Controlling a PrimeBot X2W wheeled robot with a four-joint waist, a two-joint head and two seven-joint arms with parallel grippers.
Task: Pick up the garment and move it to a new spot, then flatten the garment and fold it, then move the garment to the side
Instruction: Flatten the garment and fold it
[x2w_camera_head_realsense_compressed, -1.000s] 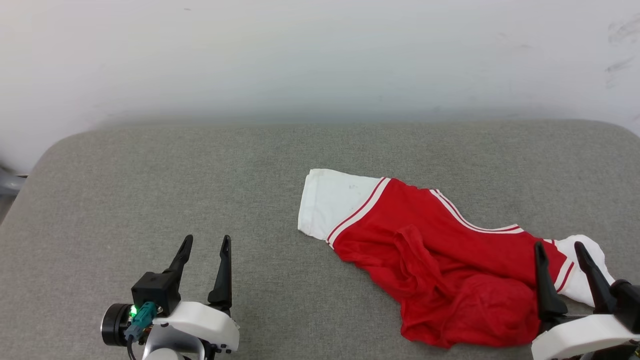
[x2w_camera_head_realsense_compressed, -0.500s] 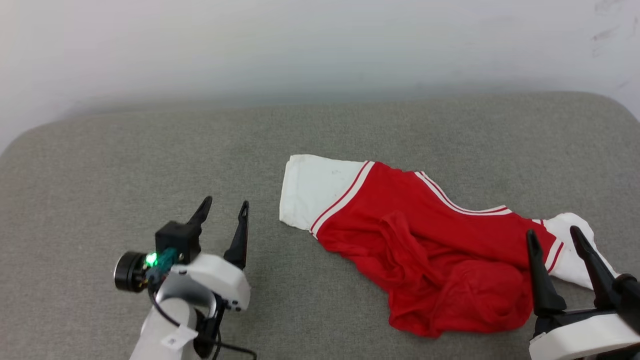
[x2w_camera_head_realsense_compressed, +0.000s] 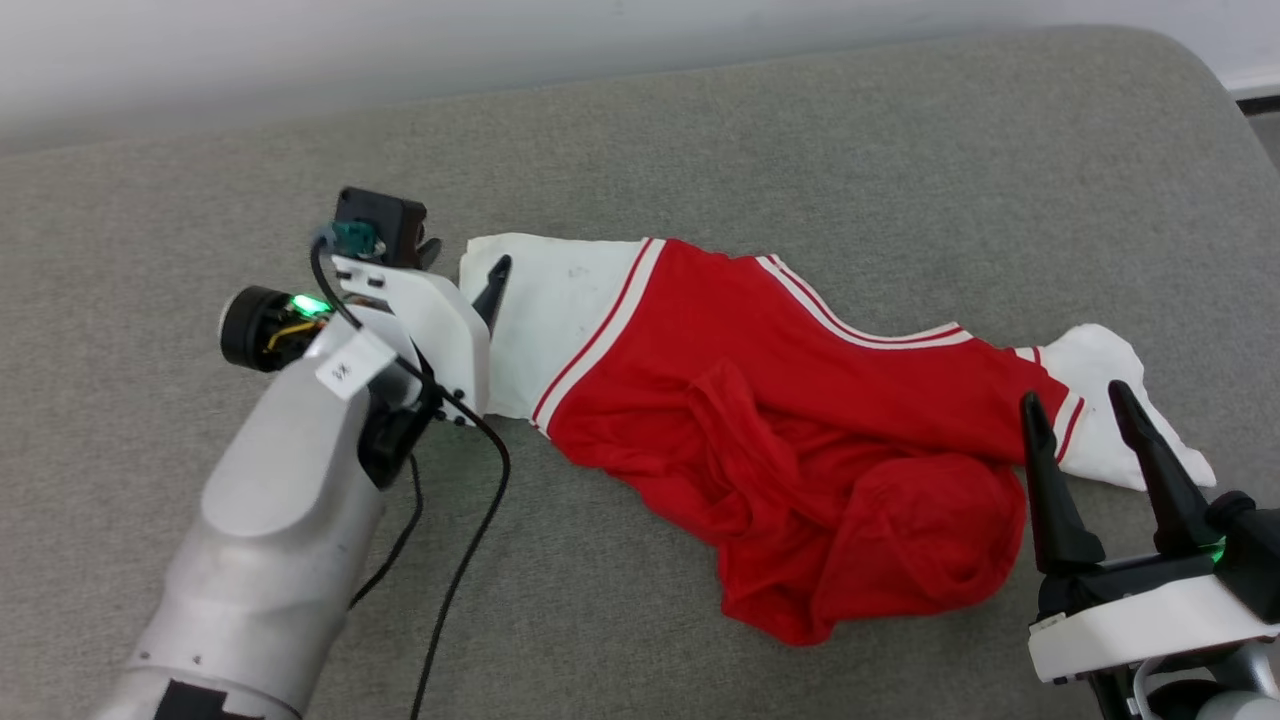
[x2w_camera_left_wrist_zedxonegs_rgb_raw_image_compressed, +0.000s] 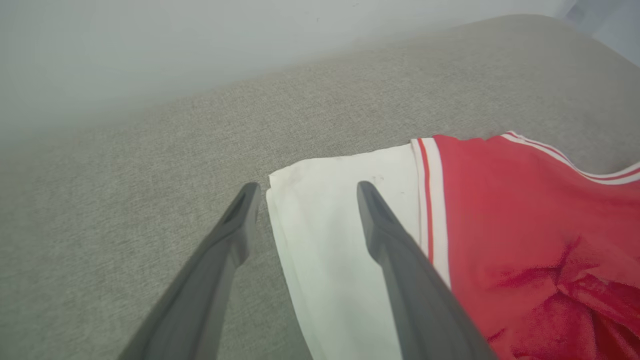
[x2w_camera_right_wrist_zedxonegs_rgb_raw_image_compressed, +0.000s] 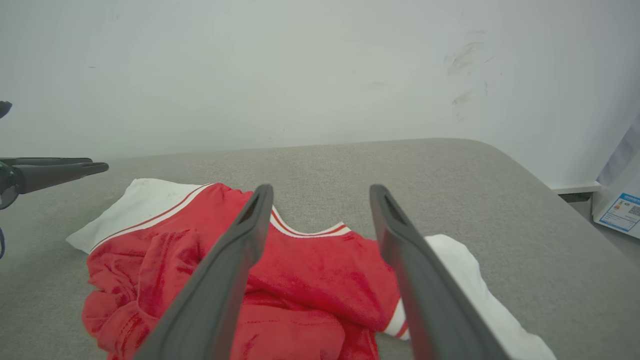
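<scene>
The white sleeve (x2w_camera_head_realsense_compressed: 564, 318) is flat on the cushion, so my left gripper will grab the garment next by the sleeve's outer edge (x2w_camera_head_realsense_compressed: 470, 276).
The garment (x2w_camera_head_realsense_compressed: 800, 420) lies crumpled on the grey cushion, red with white sleeves and striped trim. One white sleeve (x2w_camera_head_realsense_compressed: 545, 310) points left and the other (x2w_camera_head_realsense_compressed: 1100, 370) points right. My left gripper (x2w_camera_head_realsense_compressed: 465, 258) is open at the left sleeve's outer edge. In the left wrist view its fingers (x2w_camera_left_wrist_zedxonegs_rgb_raw_image_compressed: 307, 187) straddle that sleeve's corner on the garment (x2w_camera_left_wrist_zedxonegs_rgb_raw_image_compressed: 500, 210), one finger over the cushion and one over the white cloth. My right gripper (x2w_camera_head_realsense_compressed: 1072, 400) is open and empty just in front of the right sleeve, above the garment (x2w_camera_right_wrist_zedxonegs_rgb_raw_image_compressed: 310, 270) in its own view (x2w_camera_right_wrist_zedxonegs_rgb_raw_image_compressed: 321, 190).
The grey cushion (x2w_camera_head_realsense_compressed: 800, 130) stretches back to a white wall (x2w_camera_right_wrist_zedxonegs_rgb_raw_image_compressed: 250, 75). Its right edge drops off near a labelled box (x2w_camera_right_wrist_zedxonegs_rgb_raw_image_compressed: 620, 210). A black cable (x2w_camera_head_realsense_compressed: 470, 560) hangs from my left arm over the cushion. My left gripper's finger (x2w_camera_right_wrist_zedxonegs_rgb_raw_image_compressed: 60, 170) shows at the left.
The head camera has tilted down and shifted. My left arm has reached forward and right, from bare cushion to the left sleeve's edge. Both grippers stay open; the garment lies as before.
</scene>
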